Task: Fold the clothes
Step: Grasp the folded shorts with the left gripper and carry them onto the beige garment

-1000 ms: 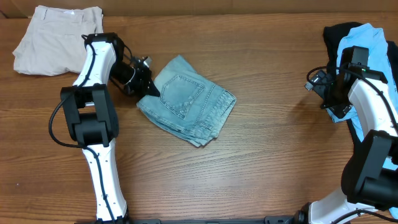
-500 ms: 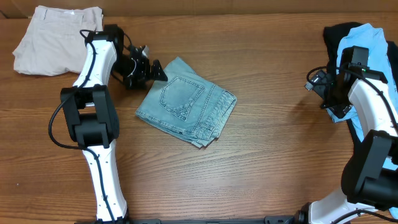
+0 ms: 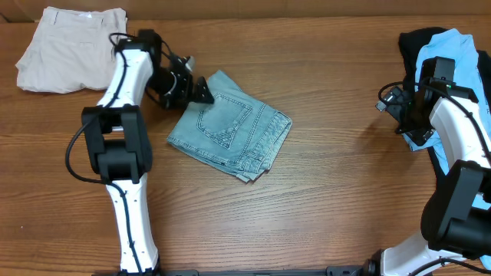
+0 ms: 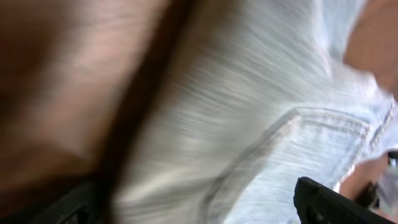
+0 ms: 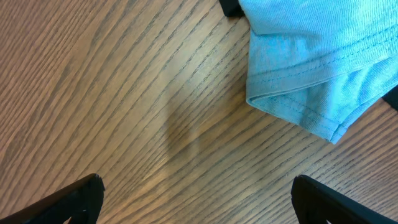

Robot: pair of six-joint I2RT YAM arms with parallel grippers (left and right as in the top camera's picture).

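Observation:
I will next use my left gripper to grab the folded denim shorts (image 3: 230, 126) by the edge nearest the beige shorts. Then I can stack the denim shorts there, still folded.
The clothes lie in three spots. Folded light-blue denim shorts (image 3: 230, 126) sit mid-table with a back pocket facing up. My left gripper (image 3: 196, 88) hovers open at their upper-left edge, holding nothing. In the blurred left wrist view the denim shorts (image 4: 280, 124) fill the space between the spread fingertips of the left gripper (image 4: 199, 211). Beige shorts (image 3: 69, 46) lie at the far left. A sky-blue shirt (image 3: 453, 54) on a black garment (image 3: 410, 46) is piled at the far right. My right gripper (image 3: 400, 115) stands open beside the pile, and in its wrist view the gripper (image 5: 199, 205) spans bare wood just short of the shirt hem (image 5: 311, 68).
The wooden table (image 3: 330, 199) shows bare wood between the denim shorts and the right-hand pile, and along the front. The beige shorts lie right behind my left arm. A corner of the black garment (image 5: 231, 6) shows at the top of the right wrist view.
My left gripper has opened and let go of the denim's left corner, then lifted back toward the far side. The denim now lies flat. The right arm has not moved.

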